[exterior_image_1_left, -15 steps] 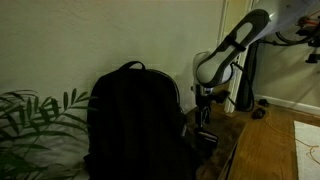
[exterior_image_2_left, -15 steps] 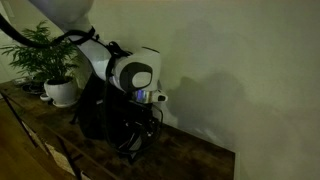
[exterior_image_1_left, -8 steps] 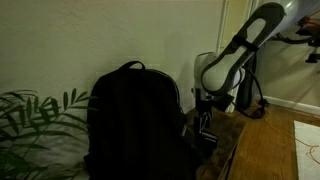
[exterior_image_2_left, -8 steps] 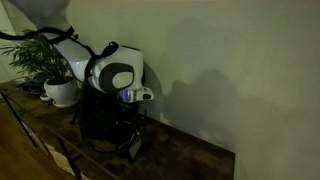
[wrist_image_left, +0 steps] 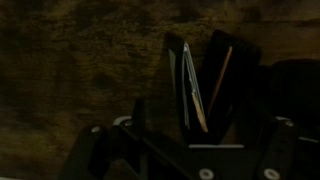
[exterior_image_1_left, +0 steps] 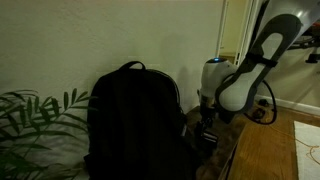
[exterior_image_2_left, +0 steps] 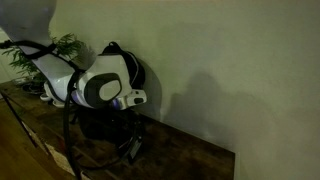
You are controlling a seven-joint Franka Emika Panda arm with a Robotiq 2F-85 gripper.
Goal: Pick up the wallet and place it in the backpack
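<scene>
My gripper is too high above the wallet (exterior_image_1_left: pixel 206 144) (wrist_image_left: pixel 197 85) between my open fingers; closing now would miss it, so my gripper moves lower before it closes.
The black backpack (exterior_image_1_left: pixel 133 120) stands upright on the wooden tabletop against the wall; it also shows behind the arm in an exterior view (exterior_image_2_left: pixel 112 95). The dark wallet (wrist_image_left: pixel 197 85) stands on edge on the wood, partly spread open in a V, right beside the backpack. In both exterior views it is a small dark shape under the hand (exterior_image_1_left: pixel 206 140) (exterior_image_2_left: pixel 133 152). My gripper (wrist_image_left: pixel 200 125) is low over the wallet with its fingers open on either side of it; it also shows in both exterior views (exterior_image_1_left: pixel 207 126) (exterior_image_2_left: pixel 131 138). The light is dim, but the fingers are not gripping the wallet.
A leafy plant (exterior_image_1_left: pixel 35 120) stands beside the backpack, shown in a white pot in an exterior view (exterior_image_2_left: pixel 45 80). The wooden table (exterior_image_2_left: pixel 190 160) runs along the wall, with its front edge (exterior_image_1_left: pixel 232 150) close to the gripper. Cables hang near the arm.
The arm's upper links have swung sideways and the wrist has turned, while the hand stays low over the wallet beside the backpack. The wallet has not moved.
</scene>
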